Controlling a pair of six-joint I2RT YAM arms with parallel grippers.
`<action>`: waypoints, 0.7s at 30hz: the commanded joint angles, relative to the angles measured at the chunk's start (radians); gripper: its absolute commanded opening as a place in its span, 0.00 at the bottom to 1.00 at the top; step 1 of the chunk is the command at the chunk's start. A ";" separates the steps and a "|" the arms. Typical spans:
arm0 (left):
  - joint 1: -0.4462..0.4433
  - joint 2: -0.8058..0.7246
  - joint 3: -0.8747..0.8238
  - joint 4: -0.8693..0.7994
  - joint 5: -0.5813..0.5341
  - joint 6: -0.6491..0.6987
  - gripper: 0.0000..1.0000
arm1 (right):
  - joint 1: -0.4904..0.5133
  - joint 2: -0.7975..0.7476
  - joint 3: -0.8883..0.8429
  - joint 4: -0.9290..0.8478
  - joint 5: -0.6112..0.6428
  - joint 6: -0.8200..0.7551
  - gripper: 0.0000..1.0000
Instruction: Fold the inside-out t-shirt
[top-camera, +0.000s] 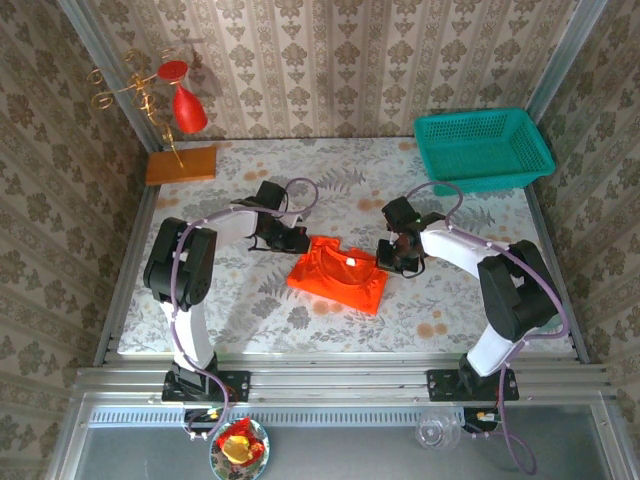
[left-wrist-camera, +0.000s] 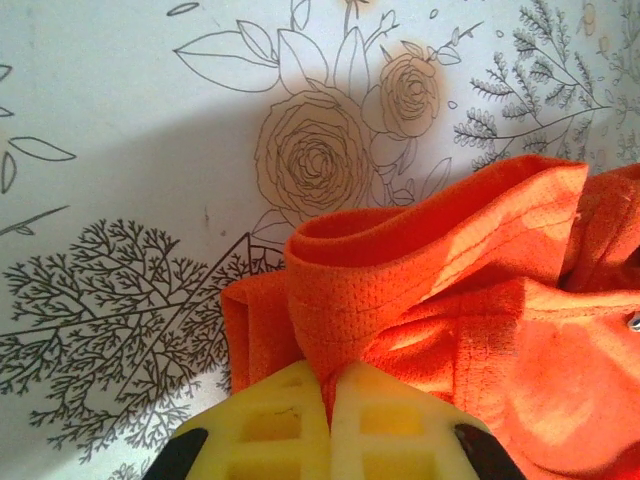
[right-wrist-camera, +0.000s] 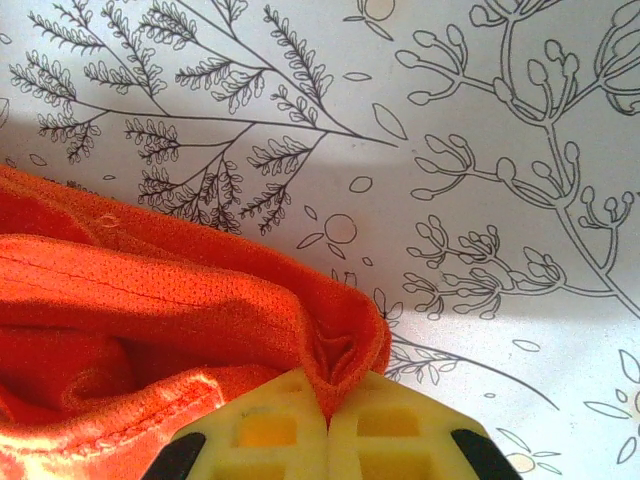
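The pinched fold is low over the flat table and would settle in place, so my left gripper can open.
The orange-red t-shirt (top-camera: 338, 273) lies bunched in the middle of the flower-printed table, its neck opening toward the back. My left gripper (top-camera: 296, 243) is shut on a pinched fold at the shirt's upper left corner; in the left wrist view the cloth (left-wrist-camera: 430, 300) rises from between the yellow fingers (left-wrist-camera: 262, 428). My right gripper (top-camera: 393, 254) is shut on the upper right corner, where a tuck of the shirt's fabric (right-wrist-camera: 180, 300) is squeezed between its yellow pads (right-wrist-camera: 400, 430).
A teal basket (top-camera: 484, 148) stands at the back right. At the back left a flat orange-brown block (top-camera: 181, 164) carries a gold stand with a red ornament (top-camera: 187, 108). Patterned walls close in the table on three sides.
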 joint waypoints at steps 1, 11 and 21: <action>0.030 0.013 0.023 -0.040 -0.013 0.019 0.02 | -0.004 -0.034 -0.022 -0.048 0.059 0.021 0.00; 0.043 -0.064 0.020 -0.080 -0.047 -0.003 0.27 | -0.004 0.021 -0.004 -0.063 0.114 0.026 0.05; 0.056 -0.325 -0.078 -0.124 -0.097 -0.061 0.35 | -0.011 0.205 0.216 -0.092 0.140 -0.089 0.05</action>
